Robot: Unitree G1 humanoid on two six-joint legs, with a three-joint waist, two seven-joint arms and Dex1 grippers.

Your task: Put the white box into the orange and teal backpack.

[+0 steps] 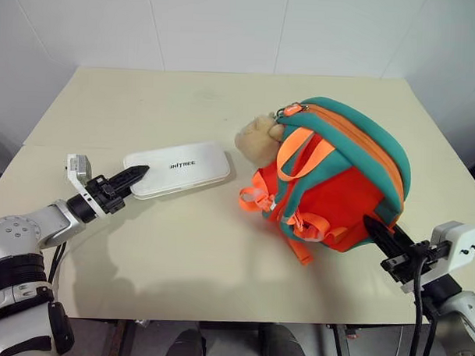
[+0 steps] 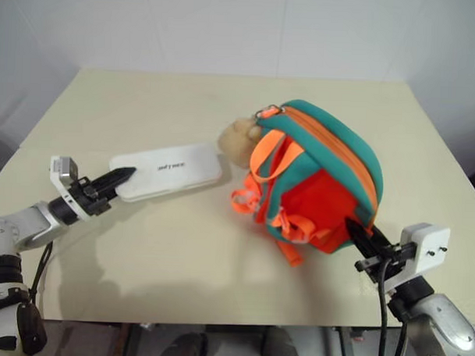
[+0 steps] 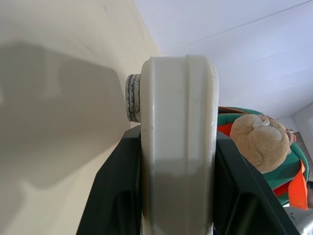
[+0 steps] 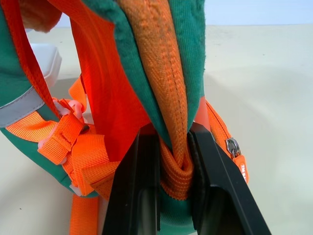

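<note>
The backpack's lower side (image 1: 340,246) rests on the cream table beside its loose orange strap and would lie there, so my right gripper should open.
The white box (image 1: 179,170) is held just above the table, left of the orange and teal backpack (image 1: 339,181). My left gripper (image 1: 136,174) is shut on the box's near-left end; in the left wrist view the box's rounded edge (image 3: 178,147) sits between the black fingers (image 3: 112,196). The backpack lies on its side with its straps toward the box and a tan plush charm (image 1: 257,137) at its top. At the backpack's lower right corner, my right gripper (image 1: 374,227) is shut on it, pinching the orange zipper band (image 4: 168,98) and teal trim between its fingers (image 4: 220,196).
The cream table (image 1: 180,254) is bounded by white walls behind and on both sides. Its front edge runs just below both arms. Loose orange straps (image 1: 256,198) trail from the backpack toward the box.
</note>
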